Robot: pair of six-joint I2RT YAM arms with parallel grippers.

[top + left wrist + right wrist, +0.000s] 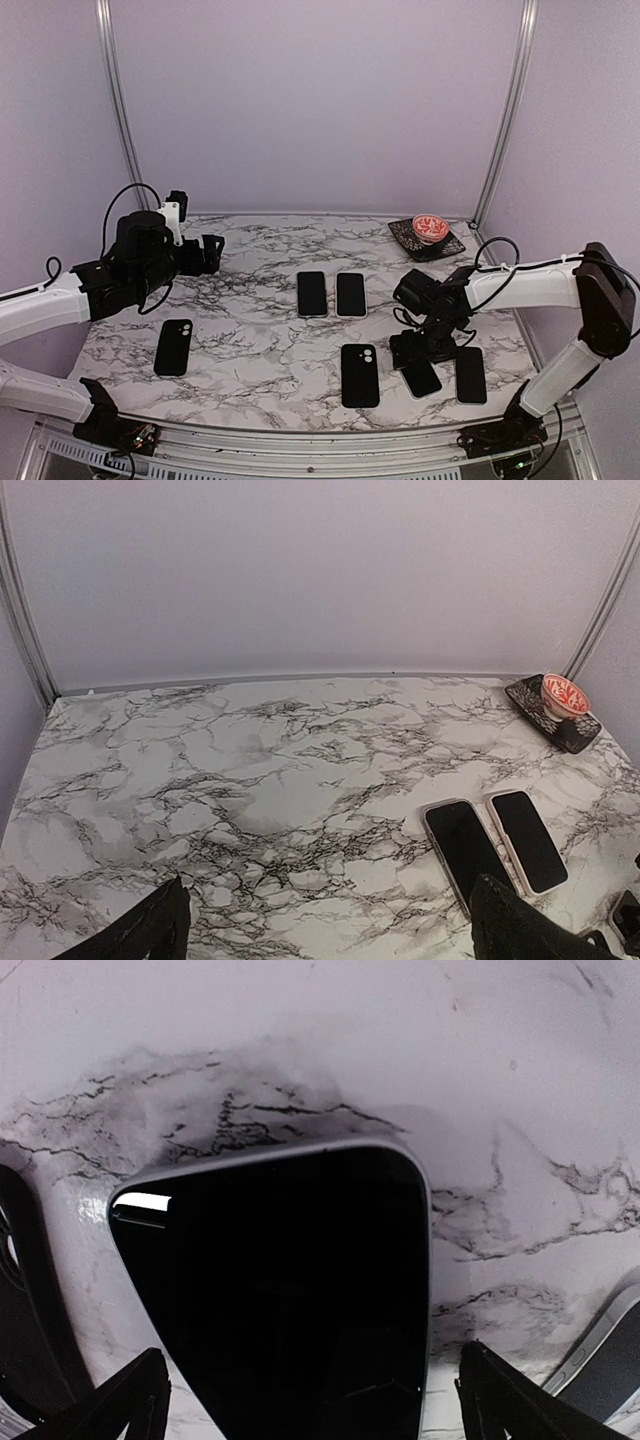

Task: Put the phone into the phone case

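My right gripper should close on the phone now. Its fingers reach down to the marble on both sides of the phone's silver rim.
A phone (290, 1290) with a dark screen and a silver rim lies flat on the marble, tilted, near the front right (421, 379). My right gripper (310, 1400) hovers low over it (420, 348), open, one finger on each side of the phone and a gap at both. Two black slabs with camera cut-outs lie back up, one (360, 375) left of that phone and one (173, 346) at the left; I cannot tell which is the phone case. My left gripper (330, 940) stands open above the far left of the table (205, 252), holding nothing.
Two more phones (312, 293) (350, 294) lie side by side mid-table, also seen in the left wrist view (465, 845) (527, 840). Another phone (471, 375) lies just right of the right gripper. A red bowl (430, 227) sits on a dark tray (447, 246) at the back right.
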